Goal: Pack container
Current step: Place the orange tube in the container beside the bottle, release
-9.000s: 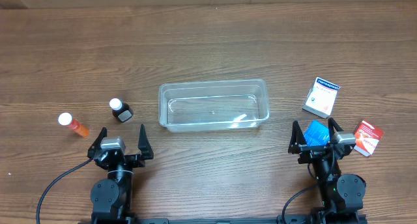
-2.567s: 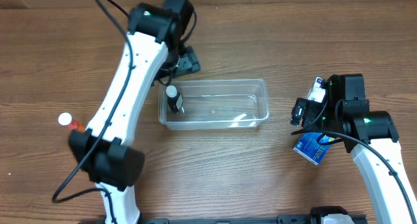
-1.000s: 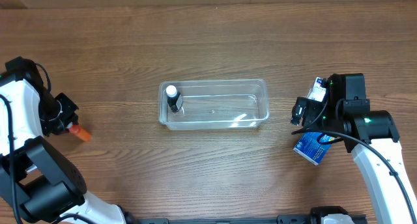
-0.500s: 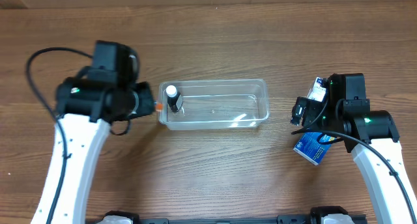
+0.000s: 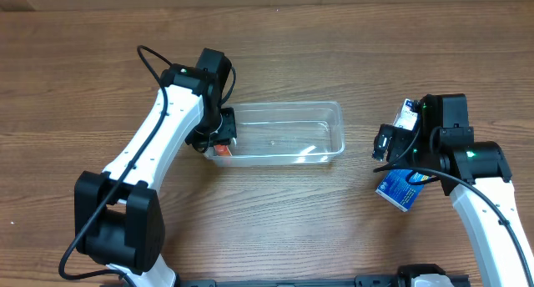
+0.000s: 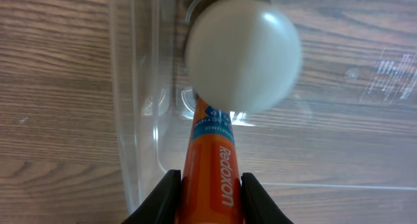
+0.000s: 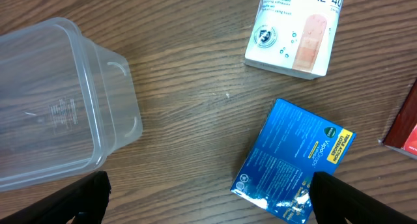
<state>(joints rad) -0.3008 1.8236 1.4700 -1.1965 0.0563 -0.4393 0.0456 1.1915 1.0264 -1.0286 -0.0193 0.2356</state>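
The orange tube's lower end point(image 5: 223, 151) point(image 6: 212, 121) sits on the container's bottom beside the white-capped bottle, so it is now time for my left gripper to let go of the orange tube.
The clear container point(image 5: 275, 106) lies in the middle of the table. My left gripper point(image 5: 219, 139) hangs over its left end, shut on an orange tube point(image 6: 210, 165) that points down into the tub beside its wall point(image 6: 130, 120). A blurred white cap point(image 6: 242, 58) covers the tube's far end. My right gripper point(image 7: 218, 208) hovers open and holds nothing, to the right of the container point(image 7: 52, 107). A blue box point(image 7: 293, 162) lies flat below it, near the right finger.
A white plaster box point(image 7: 293, 28) lies beyond the blue box point(image 5: 405, 189), and a red box point(image 7: 404, 129) shows at the right edge. Bare wood lies between the container and the boxes.
My left arm has swung in from the far left of the table with the orange tube and now holds it over the container's left end. The right arm has moved only a little.
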